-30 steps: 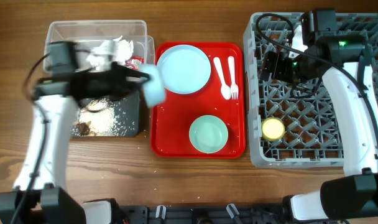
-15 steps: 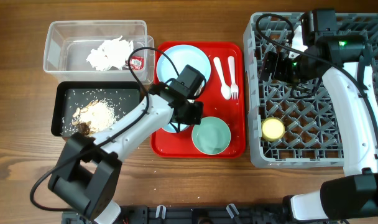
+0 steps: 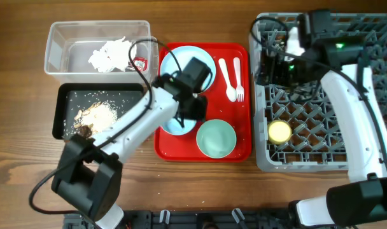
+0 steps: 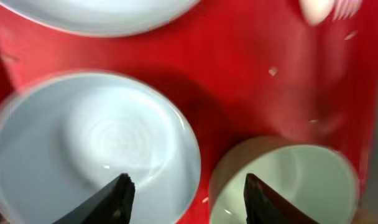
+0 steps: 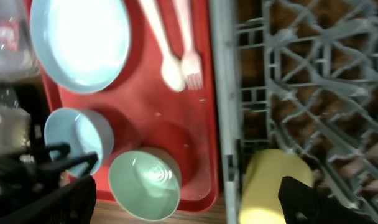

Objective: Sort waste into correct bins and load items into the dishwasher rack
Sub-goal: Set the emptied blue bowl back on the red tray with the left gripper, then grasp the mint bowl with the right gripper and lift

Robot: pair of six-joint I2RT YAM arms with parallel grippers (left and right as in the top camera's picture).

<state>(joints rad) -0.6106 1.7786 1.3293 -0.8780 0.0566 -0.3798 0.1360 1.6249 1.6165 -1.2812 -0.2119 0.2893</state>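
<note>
The bowl's rim on the rack side is the part my right gripper should grab next, to tip the blue-green bowl [image 3: 216,138] and load it into the rack.
My left gripper [image 3: 192,111] hovers open over the red tray [image 3: 243,147], its fingers straddling the right rim of a pale blue bowl [image 4: 83,143] that sits on the tray. A blue-green bowl [image 3: 216,138] stands just right of it. The blue plate [image 3: 181,60] lies at the tray's back, partly under my left wrist. White utensils [image 3: 232,79] lie beside it. My right gripper [image 3: 270,67] hangs open and empty over the left edge of the grey rack [image 3: 327,121]. A yellow cup [image 3: 279,131] sits in the rack.
The clear tub [image 3: 60,38] at the back left holds white napkins [image 3: 111,54] and a red-and-white sauce packet [image 3: 140,63]. The black tray [image 3: 63,105] in front of it holds crumbly food scraps [image 3: 99,116]. Bare wood runs along the table's front.
My left arm swung right from above the black tray with the blue bowl, brought it down onto the red tray and opened. My right arm shifted slightly left.
</note>
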